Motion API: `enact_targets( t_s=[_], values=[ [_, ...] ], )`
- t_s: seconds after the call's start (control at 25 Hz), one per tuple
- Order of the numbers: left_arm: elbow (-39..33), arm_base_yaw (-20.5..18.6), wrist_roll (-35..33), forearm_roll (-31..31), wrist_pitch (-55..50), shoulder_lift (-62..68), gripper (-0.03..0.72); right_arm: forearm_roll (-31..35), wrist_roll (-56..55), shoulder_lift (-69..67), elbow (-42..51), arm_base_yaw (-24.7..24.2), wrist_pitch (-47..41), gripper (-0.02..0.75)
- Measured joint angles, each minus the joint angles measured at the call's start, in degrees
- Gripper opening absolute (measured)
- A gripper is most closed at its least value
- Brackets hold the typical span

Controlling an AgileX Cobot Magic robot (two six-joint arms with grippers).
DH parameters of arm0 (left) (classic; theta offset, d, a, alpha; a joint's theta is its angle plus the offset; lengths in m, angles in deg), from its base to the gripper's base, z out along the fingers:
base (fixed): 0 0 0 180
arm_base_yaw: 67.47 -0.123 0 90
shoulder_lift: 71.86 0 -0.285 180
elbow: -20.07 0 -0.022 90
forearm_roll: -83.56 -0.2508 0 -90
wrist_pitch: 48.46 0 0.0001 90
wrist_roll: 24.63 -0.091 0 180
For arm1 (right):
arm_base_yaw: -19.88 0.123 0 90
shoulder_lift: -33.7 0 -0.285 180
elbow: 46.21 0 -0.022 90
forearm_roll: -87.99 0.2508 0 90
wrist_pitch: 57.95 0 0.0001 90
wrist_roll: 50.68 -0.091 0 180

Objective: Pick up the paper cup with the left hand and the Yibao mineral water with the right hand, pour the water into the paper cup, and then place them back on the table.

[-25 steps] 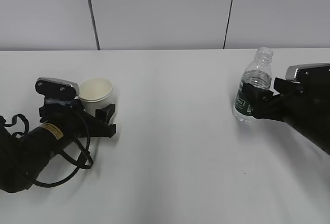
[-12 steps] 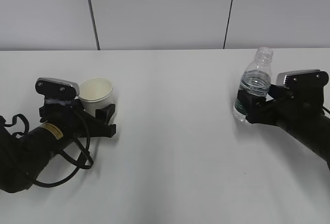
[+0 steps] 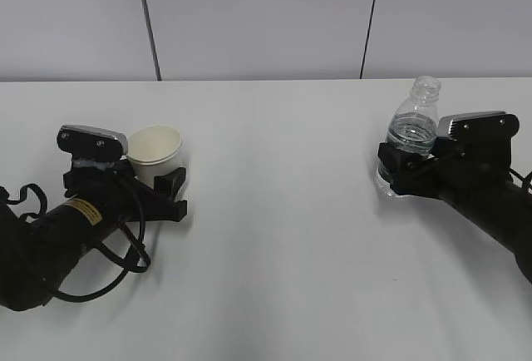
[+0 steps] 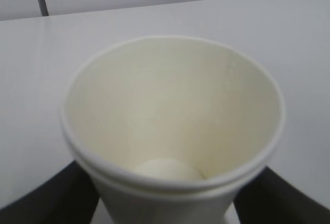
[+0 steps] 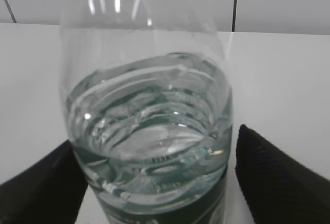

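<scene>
My left gripper will next pick up the paper cup by its narrower lower side (image 3: 154,175), where the fingers fit, because the cup widens to a wide rim (image 3: 179,143).
The white paper cup (image 3: 154,149) stands upright on the table (image 3: 274,278) at the left, empty inside in the left wrist view (image 4: 175,105). My left gripper (image 3: 170,188) is open around its lower half; both black fingers (image 4: 77,195) flank it with slim gaps. The Yibao mineral water bottle (image 3: 413,126), capless and partly full, stands at the right. My right gripper (image 3: 397,175) is open around its label band. In the right wrist view the bottle (image 5: 149,126) fills the space between the fingers (image 5: 281,177), and a gap shows on the right side.
A grey panelled wall (image 3: 266,20) runs along the table's far edge. The left arm's loose black cables (image 3: 125,253) lie on the table beside the arm.
My right gripper has moved left and now has its fingers on both sides of the bottle. The left arm and the cup have not moved.
</scene>
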Motion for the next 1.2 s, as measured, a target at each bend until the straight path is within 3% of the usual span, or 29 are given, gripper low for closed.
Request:
enact_targets(
  t_s=[0.32,0.56,1.2],
  values=[
    [0.00,0.00,0.00,-0.11,0.00,0.00,0.469,0.12,0.11,0.00,-0.10,0.00,0.00,0.553],
    [0.00,0.00,0.00,-1.02,0.00,0.00,0.469,0.24,0.11,0.00,-0.12,0.00,0.00,0.543],
    [0.00,0.00,0.00,-10.80,0.00,0.00,0.469,-0.32,1.19,0.00,-0.12,0.00,0.00,0.521]
  ],
)
